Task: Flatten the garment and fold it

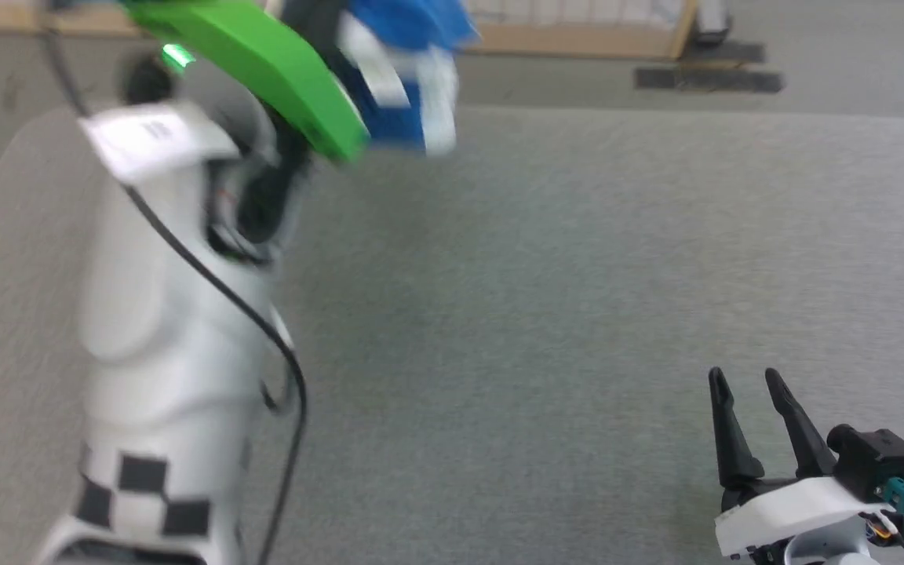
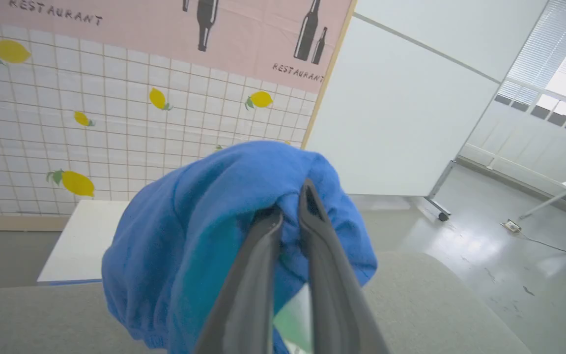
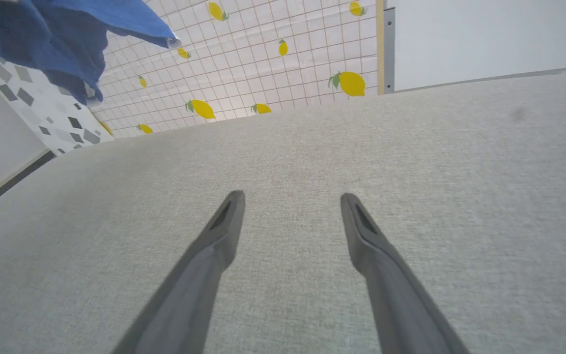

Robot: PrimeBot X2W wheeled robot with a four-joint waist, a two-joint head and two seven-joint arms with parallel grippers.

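My right gripper should next take hold of the blue garment (image 3: pixel 66 35) by its hem edge (image 3: pixel 170 41). That will help to flatten and fold it.
The garment (image 2: pixel 199 221) is a bright blue bundle of soft fabric with white bands, hanging in the air above the grey table. My left gripper (image 2: pixel 290 206) is shut on a fold of it near its top. In the head view the garment (image 1: pixel 401 71) hangs blurred at the top, beside my raised left arm with its green part (image 1: pixel 264 63). My right gripper (image 1: pixel 742 388) stands open low at the lower right, fingers apart over bare cloth. In the right wrist view my right gripper (image 3: pixel 290 204) is open over the table, and the garment (image 3: pixel 62 39) dangles at the upper left.
The grey fabric-covered table (image 1: pixel 577 314) spreads under both arms. A lemon-patterned tiled wall panel (image 2: pixel 91 123) and a white partition (image 2: pixel 401 113) stand behind it. A small white table (image 2: pixel 81 241) sits beyond the far edge. A black cable (image 1: pixel 224 298) runs along my left arm.
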